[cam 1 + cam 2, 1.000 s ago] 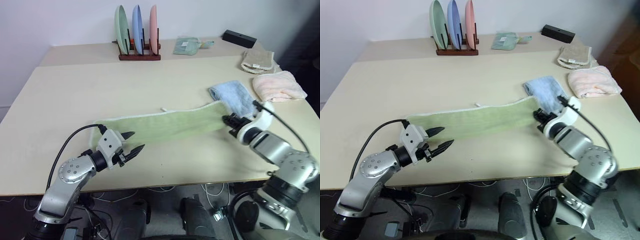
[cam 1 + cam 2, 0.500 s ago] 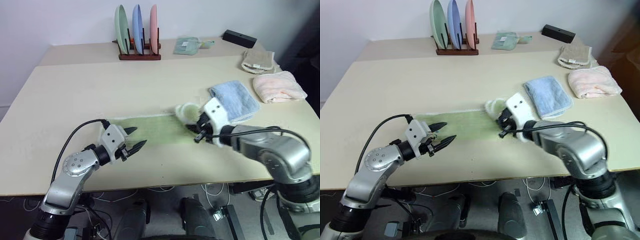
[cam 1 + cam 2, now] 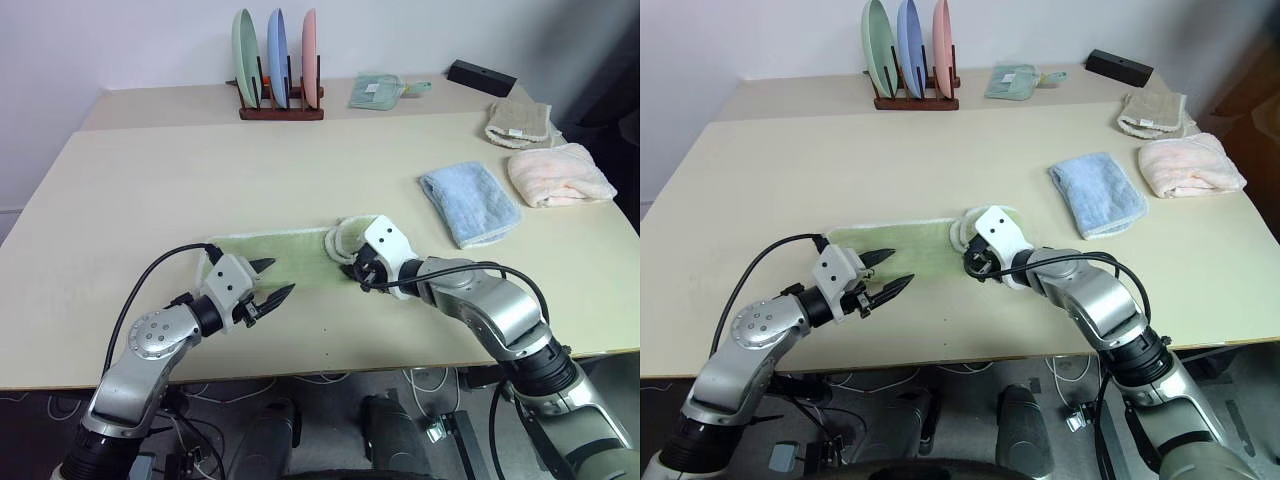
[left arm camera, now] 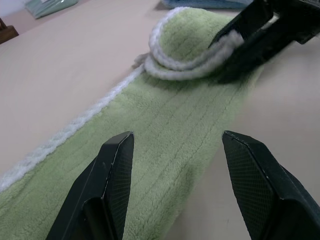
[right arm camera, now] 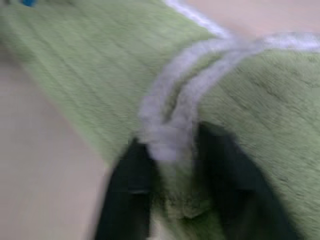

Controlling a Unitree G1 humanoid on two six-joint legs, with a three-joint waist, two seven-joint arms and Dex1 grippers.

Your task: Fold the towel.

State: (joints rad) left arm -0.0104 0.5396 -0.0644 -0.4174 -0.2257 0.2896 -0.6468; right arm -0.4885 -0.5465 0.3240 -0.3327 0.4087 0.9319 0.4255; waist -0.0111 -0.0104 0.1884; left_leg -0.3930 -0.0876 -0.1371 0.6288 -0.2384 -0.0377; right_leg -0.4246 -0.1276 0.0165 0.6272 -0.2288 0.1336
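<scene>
Next, my left gripper picks up the towel by its flat white-edged end [image 3: 205, 262] to fold it over onto the light green towel's doubled-back part [image 3: 345, 232].
The light green towel [image 3: 290, 250] lies flat on the table in front of me. Its right end is doubled back to the left in a loose hump [image 3: 350, 232] with white edging on top. My right gripper [image 3: 355, 275] sits at that hump. Its black fingers [image 5: 127, 195] stand apart with the white edging [image 5: 175, 125] lying between them, so it is open. My left gripper [image 3: 278, 278] hovers open just above the towel's left part, with nothing between its fingers [image 4: 112, 175].
A folded light blue towel [image 3: 468, 200] lies to the right, with a pink towel [image 3: 558, 172] and a beige cloth [image 3: 517, 122] beyond it. At the back stand a plate rack [image 3: 278, 60], a small teal dustpan [image 3: 375, 90] and a black box [image 3: 481, 76].
My right gripper carried the towel's right end leftward, folding it over onto the rest, and its fingers have parted. The left gripper has stayed where it was.
</scene>
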